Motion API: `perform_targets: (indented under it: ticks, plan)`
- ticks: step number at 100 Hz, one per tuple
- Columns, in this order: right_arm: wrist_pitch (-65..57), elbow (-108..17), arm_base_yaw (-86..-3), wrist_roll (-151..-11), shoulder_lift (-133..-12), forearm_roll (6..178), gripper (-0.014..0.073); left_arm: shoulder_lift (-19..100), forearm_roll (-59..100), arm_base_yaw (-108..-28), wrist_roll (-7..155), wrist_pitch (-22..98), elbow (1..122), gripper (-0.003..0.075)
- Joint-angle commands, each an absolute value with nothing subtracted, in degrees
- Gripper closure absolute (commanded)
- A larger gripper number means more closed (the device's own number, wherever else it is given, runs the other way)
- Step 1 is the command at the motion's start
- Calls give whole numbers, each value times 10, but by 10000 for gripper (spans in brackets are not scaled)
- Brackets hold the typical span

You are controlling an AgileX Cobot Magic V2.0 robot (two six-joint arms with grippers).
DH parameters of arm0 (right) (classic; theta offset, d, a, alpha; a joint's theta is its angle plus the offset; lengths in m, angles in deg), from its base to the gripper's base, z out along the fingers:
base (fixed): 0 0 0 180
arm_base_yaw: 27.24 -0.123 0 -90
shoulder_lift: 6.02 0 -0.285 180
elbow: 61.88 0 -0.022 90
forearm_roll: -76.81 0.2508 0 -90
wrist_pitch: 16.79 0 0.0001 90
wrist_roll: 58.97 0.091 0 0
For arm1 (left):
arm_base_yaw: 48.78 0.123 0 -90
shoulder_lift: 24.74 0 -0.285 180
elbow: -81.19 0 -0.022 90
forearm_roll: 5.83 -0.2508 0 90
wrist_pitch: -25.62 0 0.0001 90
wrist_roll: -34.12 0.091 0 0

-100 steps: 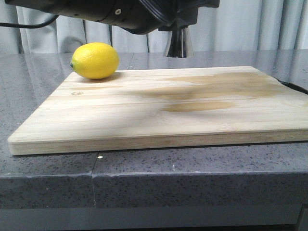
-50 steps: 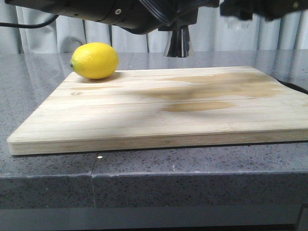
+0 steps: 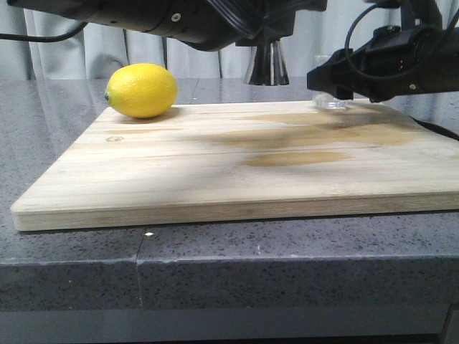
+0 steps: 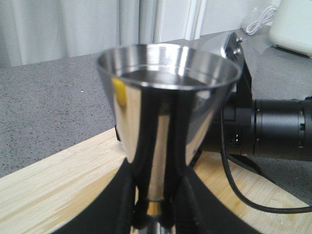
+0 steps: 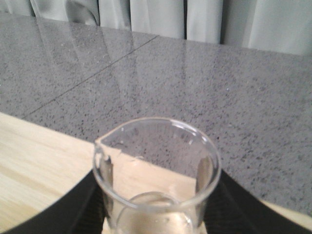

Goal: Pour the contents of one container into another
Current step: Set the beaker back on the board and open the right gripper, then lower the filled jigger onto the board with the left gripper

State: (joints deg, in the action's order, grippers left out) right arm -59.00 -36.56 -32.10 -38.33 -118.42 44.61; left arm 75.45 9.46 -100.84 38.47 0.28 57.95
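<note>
The beaker's base (image 3: 330,106) is at the surface of the wooden board, so the beaker would stay standing. I will open my right gripper.
The steel jigger (image 3: 265,66) is held upright in the air over the board, its upper half hidden by my left arm. In the left wrist view its wide cup (image 4: 168,92) fills the frame and my left gripper (image 4: 153,210) is shut on its gold-banded waist. The clear glass beaker (image 3: 330,102) shows its rim above and its base below my right gripper (image 3: 336,80), at the board's far right part. In the right wrist view the beaker (image 5: 156,165) is upright and empty, held in my right gripper (image 5: 157,217).
A yellow lemon (image 3: 141,89) lies on the far left corner of the wooden cutting board (image 3: 237,165), which rests on a grey stone counter (image 3: 215,272). My right arm (image 4: 278,127) and its cable lie just beside the jigger. Curtains hang behind.
My right arm has come in from the upper right and down to the board's far right with the beaker. The left arm, jigger and lemon have not moved.
</note>
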Motion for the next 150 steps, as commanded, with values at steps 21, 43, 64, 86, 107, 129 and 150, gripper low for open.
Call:
perform_targets:
  ticks: [21, 43, 64, 86, 107, 129, 150]
  plan:
    - [-653, -376, -317, -383, -1176, 454, 315, 727, 89, -1012, 381, -47, 596, 680]
    - [-670, -376, -317, -383, -1176, 452, 150, 727, 89, -1012, 381, -47, 596, 680]
    - [-675, -376, -317, -385, -1176, 453, -71, 727, 89, -1012, 381, -47, 596, 680]
    - [-705, -382, -317, -423, -1156, 453, -71, 727, 89, -1012, 381, -47, 596, 680]
    - [-703, -401, -317, -424, -1101, 457, -71, 727, 89, -1012, 381, -47, 596, 680]
    - [-705, -424, -317, -424, -1019, 457, -71, 727, 89, -998, 382, -54, 596, 680]
    - [-710, -424, -317, -424, -926, 457, -71, 727, 81, -958, 382, -71, 590, 680]
